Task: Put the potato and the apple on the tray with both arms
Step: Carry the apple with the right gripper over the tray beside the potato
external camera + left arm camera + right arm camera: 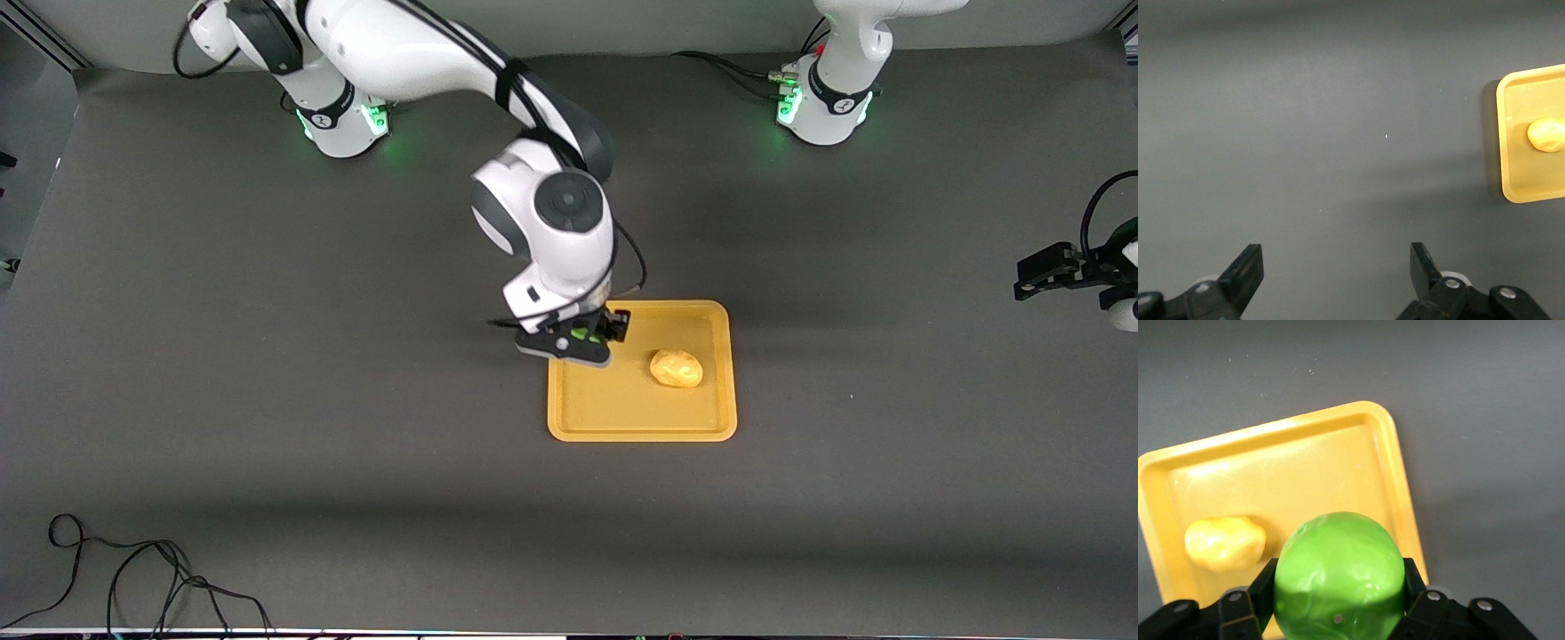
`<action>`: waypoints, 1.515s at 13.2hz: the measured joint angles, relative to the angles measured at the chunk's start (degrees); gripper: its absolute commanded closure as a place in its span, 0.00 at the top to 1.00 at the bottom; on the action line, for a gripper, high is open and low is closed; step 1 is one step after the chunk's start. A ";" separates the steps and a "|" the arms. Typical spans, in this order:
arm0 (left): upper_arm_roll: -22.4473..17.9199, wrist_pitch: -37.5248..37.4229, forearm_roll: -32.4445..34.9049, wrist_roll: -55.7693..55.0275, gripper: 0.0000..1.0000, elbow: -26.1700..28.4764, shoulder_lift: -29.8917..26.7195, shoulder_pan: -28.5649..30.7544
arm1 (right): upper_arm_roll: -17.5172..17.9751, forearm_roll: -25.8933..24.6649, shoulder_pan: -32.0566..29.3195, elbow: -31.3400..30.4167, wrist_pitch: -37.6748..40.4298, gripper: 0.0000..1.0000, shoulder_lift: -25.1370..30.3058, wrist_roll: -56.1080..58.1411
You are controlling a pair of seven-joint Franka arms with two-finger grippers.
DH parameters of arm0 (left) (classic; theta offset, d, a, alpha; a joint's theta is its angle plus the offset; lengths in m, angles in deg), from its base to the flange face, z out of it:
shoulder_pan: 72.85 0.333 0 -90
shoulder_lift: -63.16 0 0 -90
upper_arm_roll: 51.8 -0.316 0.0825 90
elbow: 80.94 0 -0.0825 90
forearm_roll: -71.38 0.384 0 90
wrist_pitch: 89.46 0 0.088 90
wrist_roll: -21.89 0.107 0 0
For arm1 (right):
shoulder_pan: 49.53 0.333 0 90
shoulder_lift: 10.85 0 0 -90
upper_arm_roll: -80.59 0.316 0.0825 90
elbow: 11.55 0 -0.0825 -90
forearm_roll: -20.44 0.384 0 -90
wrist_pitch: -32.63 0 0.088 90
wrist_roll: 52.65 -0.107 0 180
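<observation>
I should lower the green apple (pixel 1338 573) before my right gripper lets go of it, because it is hanging high above the yellow tray.
The yellow-orange tray (pixel 622 409) lies in the middle of the table. The potato (pixel 676 368) rests on it, on the side toward the left arm's end. My right gripper (pixel 582 342) hangs over the tray's edge at the right arm's end, shut on the green apple (pixel 1338 573), which fills the space between its fingers (pixel 1248 600). Only a green sliver of the apple (pixel 580 334) shows in the front view. The right wrist view shows the tray (pixel 1318 460) and potato (pixel 1225 543) below. My left gripper (pixel 1024 277) waits open over bare table at the left arm's end, nothing between its fingers (pixel 1245 270).
A loose black cable (pixel 133 578) lies near the table's front edge at the right arm's end. The two green-lit bases (pixel 342 120) (pixel 822 107) stand along the edge farthest from the front camera. In the left wrist view the tray (pixel 1511 133) and potato (pixel 1546 135) show at one edge.
</observation>
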State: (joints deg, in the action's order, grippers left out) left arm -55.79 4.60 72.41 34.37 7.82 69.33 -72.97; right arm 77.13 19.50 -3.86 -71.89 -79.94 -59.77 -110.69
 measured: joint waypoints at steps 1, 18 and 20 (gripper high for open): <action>0.00 0.00 0.00 0.00 0.98 0.00 0.00 0.00 | 0.00 0.00 0.13 0.18 -2.28 0.27 -2.15 -0.01; 0.00 0.02 0.00 0.00 0.98 0.00 0.00 0.00 | 0.00 0.00 0.84 1.22 -10.08 0.27 -11.46 -0.02; 0.00 0.02 0.00 0.00 0.98 0.00 0.00 0.00 | 0.00 0.00 0.86 1.23 -10.15 0.28 -11.46 -0.02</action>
State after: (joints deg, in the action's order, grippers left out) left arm -55.78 4.62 72.41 34.37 7.82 69.33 -72.97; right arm 77.13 19.50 -2.99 -70.66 -90.09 -71.23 -110.72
